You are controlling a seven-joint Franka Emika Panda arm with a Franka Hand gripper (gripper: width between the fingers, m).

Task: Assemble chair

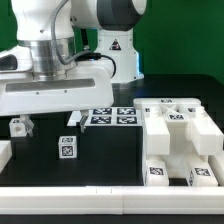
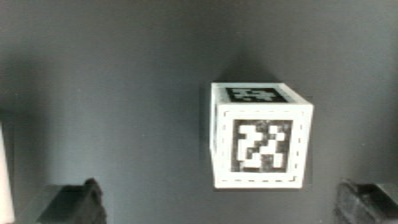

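I would miss if I closed now, because my gripper's spread fingers are above the small white block (image 1: pixel 66 149), so I should go lower first and then close on it.
A small white chair block (image 1: pixel 66 149) with a black-and-white tag stands alone on the black table. In the wrist view the block (image 2: pixel 262 135) shows a tag on two faces. My gripper (image 1: pixel 44 124) hovers just above and behind it, open and empty. In the wrist view my gripper (image 2: pixel 222 206) has its dark fingertips (image 2: pixel 71 202) spread wide. The block lies just beyond the tips, apart from both and nearer one of them. More chair parts (image 1: pixel 180 135), white slabs and blocky pieces with tags, are stacked at the exterior view's right.
The marker board (image 1: pixel 110 116) lies flat behind the block, near the robot base. Another white piece (image 1: pixel 5 156) sits at the exterior view's left edge. A white border (image 1: pixel 100 200) runs along the table's front edge.
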